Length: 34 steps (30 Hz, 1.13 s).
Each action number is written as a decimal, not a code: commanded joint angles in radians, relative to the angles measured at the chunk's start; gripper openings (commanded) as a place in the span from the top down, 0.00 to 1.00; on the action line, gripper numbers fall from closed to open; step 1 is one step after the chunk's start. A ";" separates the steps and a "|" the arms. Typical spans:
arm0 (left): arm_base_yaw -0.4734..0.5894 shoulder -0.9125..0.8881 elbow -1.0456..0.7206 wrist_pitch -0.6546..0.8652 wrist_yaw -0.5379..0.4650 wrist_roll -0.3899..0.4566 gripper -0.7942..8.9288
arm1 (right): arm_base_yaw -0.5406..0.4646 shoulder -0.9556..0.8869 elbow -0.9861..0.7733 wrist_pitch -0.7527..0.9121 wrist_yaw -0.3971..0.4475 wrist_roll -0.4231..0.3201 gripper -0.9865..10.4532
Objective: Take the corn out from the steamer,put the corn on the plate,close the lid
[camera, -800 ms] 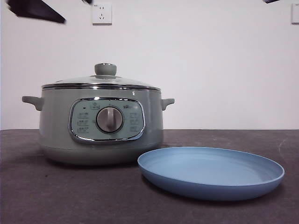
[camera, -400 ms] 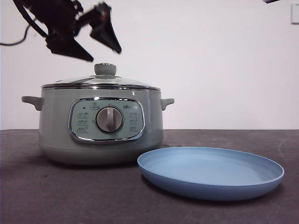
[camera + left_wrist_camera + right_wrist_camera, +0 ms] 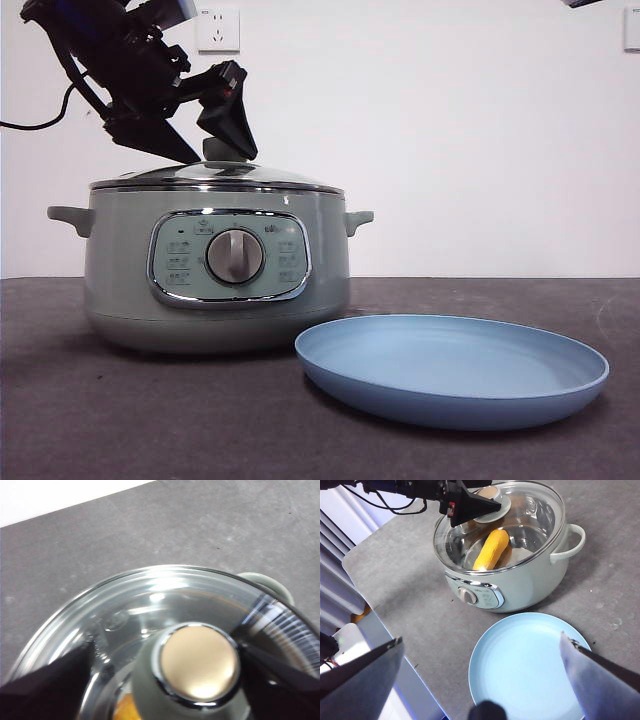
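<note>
The left gripper takes hold of the glass lid [image 3: 150, 177] by its knob [image 3: 222, 150] next, to open the steamer and reach the corn inside.
The pale green steamer [image 3: 215, 300] stands at the left of the table with its glass lid [image 3: 150, 177] on. My left gripper [image 3: 222, 155] has come down over the lid's knob [image 3: 200, 662], open, one jaw on each side of it. Through the glass the yellow corn [image 3: 491, 549] lies inside the steamer [image 3: 520, 587]; a sliver of the corn [image 3: 127, 712] shows beside the knob in the left wrist view. The light-blue plate [image 3: 450, 370] lies bare to the right front of the pot. My right gripper [image 3: 480, 680] hangs high above the plate [image 3: 525, 665], wide open and holding nothing.
A wall socket [image 3: 218, 28] sits behind the left arm, whose cable trails off to the left. In the right wrist view the dark grey table's edge [image 3: 370, 610] runs a short way beyond the steamer's dial side.
The left arm has dropped from the top left corner onto the lid, its jaws now on either side of the knob. Steamer, lid and plate have not moved.
</note>
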 commanded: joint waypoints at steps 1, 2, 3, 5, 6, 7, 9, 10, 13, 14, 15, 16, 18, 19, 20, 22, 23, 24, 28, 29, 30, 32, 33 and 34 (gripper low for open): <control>-0.004 0.005 0.002 0.002 -0.006 0.008 0.67 | 0.002 0.000 0.003 0.002 0.002 0.002 0.39; -0.004 0.005 0.002 -0.005 -0.006 0.008 0.67 | 0.002 0.000 0.003 0.002 0.002 0.002 0.39; -0.004 0.005 0.002 -0.013 -0.005 0.008 0.67 | 0.002 0.000 0.003 0.002 0.002 0.002 0.39; -0.005 0.005 0.002 -0.024 -0.003 0.008 0.68 | 0.002 0.000 0.003 0.002 0.002 0.002 0.39; -0.006 0.005 0.002 -0.028 -0.003 0.008 0.72 | 0.002 0.000 0.003 0.002 0.002 0.002 0.39; -0.007 0.005 0.002 -0.031 -0.003 0.008 0.77 | 0.002 0.000 0.003 0.002 0.002 0.002 0.39; -0.008 0.005 0.002 -0.034 -0.002 -0.001 0.87 | 0.002 0.000 0.003 0.002 0.002 0.002 0.39; -0.008 0.005 0.002 -0.034 -0.001 -0.003 0.90 | 0.002 0.000 0.003 0.002 0.002 0.002 0.39; -0.008 0.005 0.002 -0.033 0.002 -0.008 0.93 | 0.002 0.000 0.003 0.002 0.002 0.002 0.39; -0.009 0.005 0.002 -0.033 0.002 -0.008 0.93 | 0.002 0.000 0.003 0.002 0.002 0.002 0.39; -0.009 0.005 0.003 -0.033 0.002 -0.008 0.93 | 0.002 0.000 0.003 0.002 0.002 0.002 0.39; -0.008 0.003 0.003 -0.032 0.003 -0.008 0.93 | 0.002 0.000 0.003 0.002 0.002 0.002 0.39; -0.008 0.000 0.010 -0.034 0.021 -0.011 0.93 | 0.002 0.000 0.003 0.002 0.002 0.002 0.39; -0.008 -0.003 0.015 -0.034 0.026 -0.020 0.93 | 0.002 0.000 0.003 0.002 0.002 0.002 0.39; -0.008 -0.009 0.019 -0.031 0.026 -0.032 0.93 | 0.002 0.000 0.003 0.002 0.002 0.002 0.39; -0.008 -0.017 0.037 -0.029 0.026 -0.034 0.93 | 0.002 0.000 0.003 0.002 0.002 0.002 0.39; -0.008 -0.023 0.050 -0.034 0.026 -0.033 0.93 | 0.002 0.000 0.003 0.002 0.002 0.002 0.39; -0.008 -0.024 0.066 -0.040 0.027 -0.033 0.93 | 0.002 0.000 0.003 0.002 0.002 0.003 0.39; -0.008 -0.025 0.154 -0.117 0.029 -0.033 0.93 | 0.002 0.000 0.003 0.002 0.002 0.003 0.39; -0.008 -0.025 0.181 -0.143 0.033 -0.032 0.93 | 0.002 0.000 0.003 0.002 0.003 0.003 0.39; -0.008 -0.025 0.212 -0.173 0.050 -0.032 0.93 | 0.002 0.000 0.003 0.002 0.004 0.003 0.39; -0.008 -0.029 0.261 -0.224 0.074 -0.032 0.93 | 0.002 0.000 0.003 0.002 0.023 0.003 0.39; -0.008 -0.031 0.288 -0.253 0.082 -0.032 0.93 | 0.002 0.000 0.003 0.002 0.029 0.003 0.39; -0.008 -0.035 0.312 -0.285 0.092 -0.032 0.93 | 0.002 0.001 0.003 0.002 0.029 0.003 0.39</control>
